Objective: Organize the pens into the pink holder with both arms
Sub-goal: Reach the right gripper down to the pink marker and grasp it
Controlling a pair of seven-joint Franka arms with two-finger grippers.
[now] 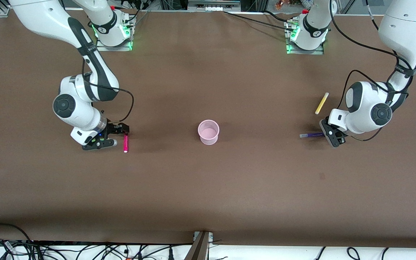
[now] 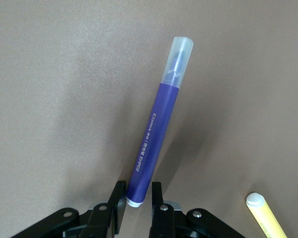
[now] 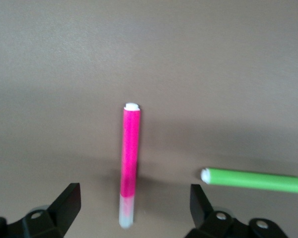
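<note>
My right gripper is to grab the magenta pen by its colored body (image 1: 126, 142) next. Then it should stand the pen in the pink holder (image 1: 208, 131).
The pink holder (image 1: 208, 131) stands upright mid-table. My left gripper (image 1: 332, 135) is low at the table, closing on the end of the purple pen (image 1: 311, 135), which lies flat; the left wrist view shows the fingers (image 2: 116, 201) on either side of the pen (image 2: 154, 139). The yellow pen (image 1: 321, 103) lies farther from the front camera, beside that gripper. My right gripper (image 1: 118, 134) is open above the magenta pen (image 1: 125, 142), which lies between its wide fingers (image 3: 69, 198) in the right wrist view (image 3: 129, 148). The green pen (image 3: 256, 180) lies beside it and is hidden in the front view.
The brown table (image 1: 208, 187) stretches wide around the holder. Both arm bases (image 1: 112, 30) stand along the edge farthest from the front camera. Cables hang along the nearest edge (image 1: 85, 249).
</note>
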